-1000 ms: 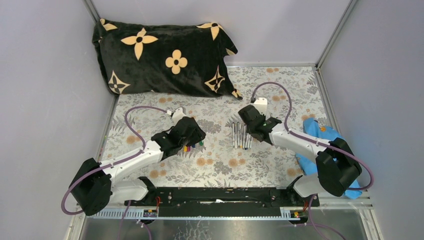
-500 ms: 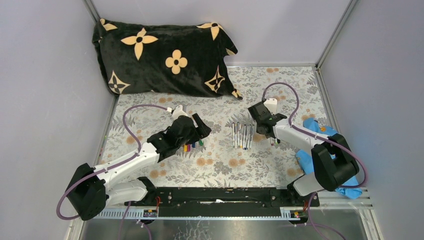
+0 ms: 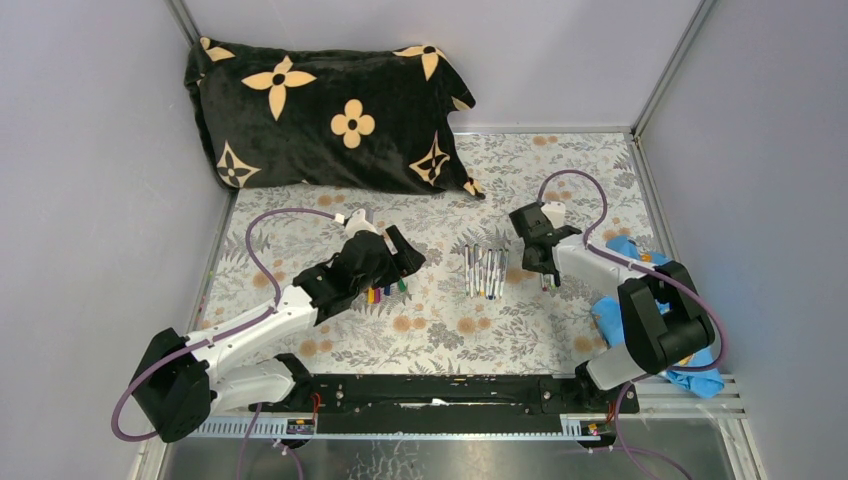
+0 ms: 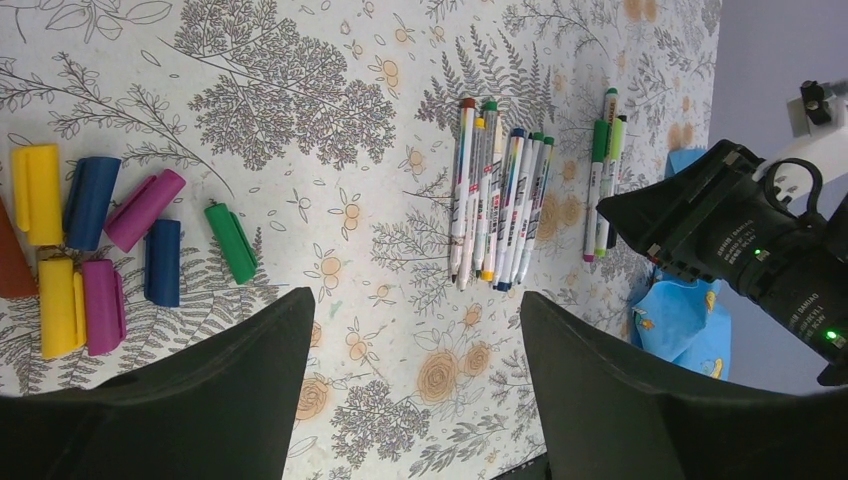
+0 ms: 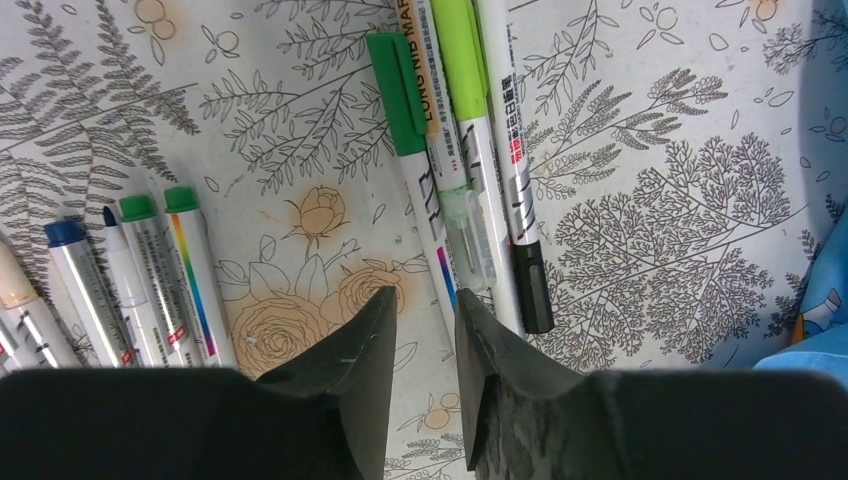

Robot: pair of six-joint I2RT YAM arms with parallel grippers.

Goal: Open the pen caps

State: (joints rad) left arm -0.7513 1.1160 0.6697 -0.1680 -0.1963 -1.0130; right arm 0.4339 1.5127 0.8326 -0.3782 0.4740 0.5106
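My right gripper grabs the dark green pen by its white body, near the pen's uncapped end (image 3: pixel 543 280) (image 5: pixel 445 286) next, leaving the pen's cap free for my left gripper to open.
Several loose pen caps (image 4: pixel 100 235) in yellow, blue, magenta and green lie in a cluster (image 3: pixel 380 294) under my left arm. My left gripper (image 4: pixel 415 330) hangs above the cloth to their right, open wide, with nothing between its fingers. A row of several pens (image 4: pixel 500 200) lies mid-table (image 3: pixel 485 272). To the right of that row lie four pens (image 5: pixel 470 190) with caps on: dark green (image 5: pixel 397 95), clear pale green, light green (image 5: pixel 460 60) and black (image 5: pixel 533 290). My right gripper (image 5: pixel 425 300) hovers over their near ends (image 3: pixel 549 283), open by a narrow gap and holding nothing.
A black pillow with tan flowers (image 3: pixel 330 110) fills the far left of the floral cloth (image 3: pixel 440 330). A blue cloth (image 3: pixel 628 252) lies by the right arm. Grey walls enclose the left, far and right sides.
My left gripper lifted off the cap cluster, moved a little right and opened wide. My right gripper moved right, from over the row of pens to over the four capped pens.
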